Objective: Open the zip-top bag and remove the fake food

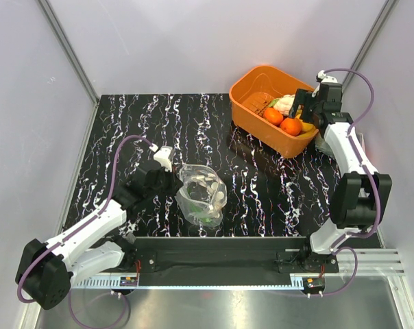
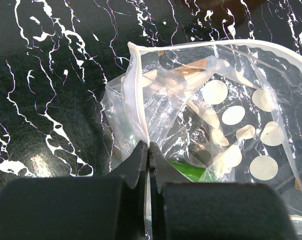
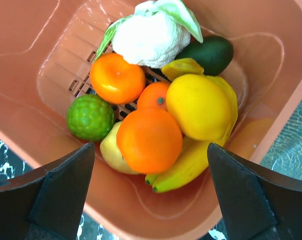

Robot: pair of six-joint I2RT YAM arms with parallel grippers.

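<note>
The right gripper grabs the green piece across its body through the bag's gaping opening next, to take the green piece out of the bag.
The dotted clear zip-top bag lies on the black marbled table near the front centre, its mouth gaping. My left gripper is shut on the bag's white zip rim; the jaws pinch the plastic. A green piece shows inside the bag. My right gripper hovers open and empty over the orange bin. In the right wrist view the gripper spans fake food: an orange fruit, a yellow lemon, a banana and a dark-green avocado.
The bin also holds a white cauliflower, a bumpy green lime and two more orange fruits. It stands at the table's back right. Grey walls enclose the table on three sides.
</note>
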